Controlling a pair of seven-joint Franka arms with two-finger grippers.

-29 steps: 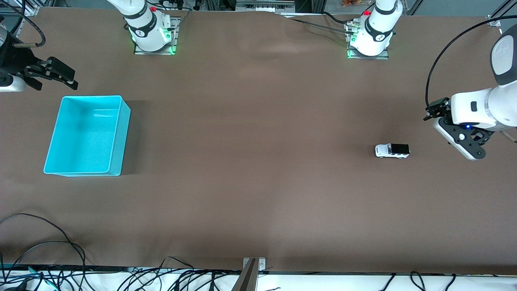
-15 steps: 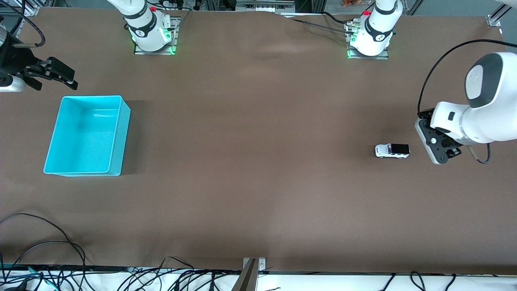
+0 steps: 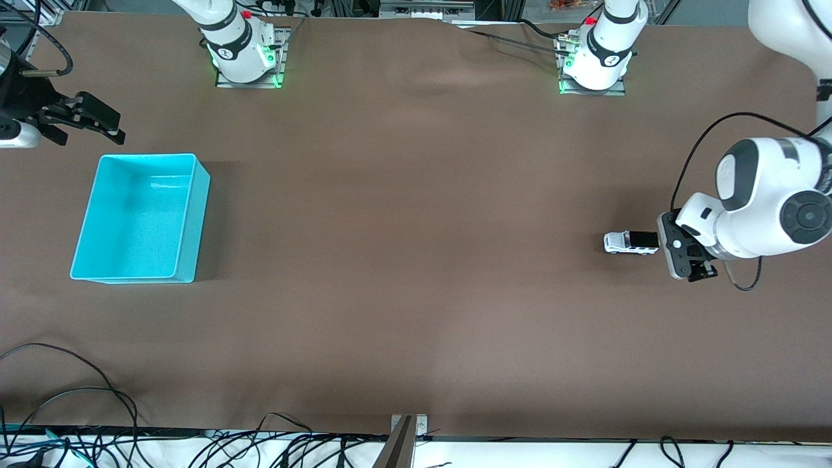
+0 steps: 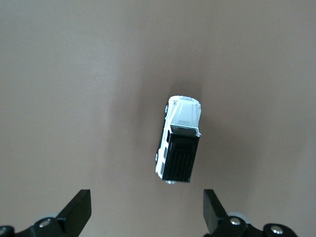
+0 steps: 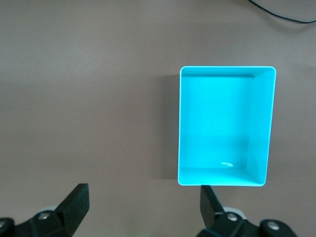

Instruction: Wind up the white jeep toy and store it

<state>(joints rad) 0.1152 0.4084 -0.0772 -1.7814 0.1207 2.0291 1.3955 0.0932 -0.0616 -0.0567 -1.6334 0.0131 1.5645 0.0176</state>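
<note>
The white jeep toy [image 3: 630, 242] is to be wound and stored next. My left gripper will grip it by its black rear roof section [image 3: 643, 238] to do that.
The white jeep toy [image 3: 630, 242] stands on its wheels on the brown table toward the left arm's end. Its black rear roof points at my left gripper [image 3: 677, 255]. That gripper hovers over the table just beside the jeep's rear, open and empty. In the left wrist view the jeep [image 4: 179, 139] lies ahead of the gripper [image 4: 145, 215], outside the open jaws. My right gripper [image 3: 110, 127] waits open and empty over the table near the turquoise bin [image 3: 140, 218]. The right wrist view shows the empty bin [image 5: 224, 126] ahead of the right gripper [image 5: 143, 210].
Both arm bases [image 3: 244, 55] [image 3: 595, 62] stand along the table's edge farthest from the front camera. Loose black cables [image 3: 78, 403] lie at the table's edge nearest the front camera.
My left arm has swung in from the table's end and come down beside the jeep's black rear. The jeep, the bin and the right arm have not moved.
</note>
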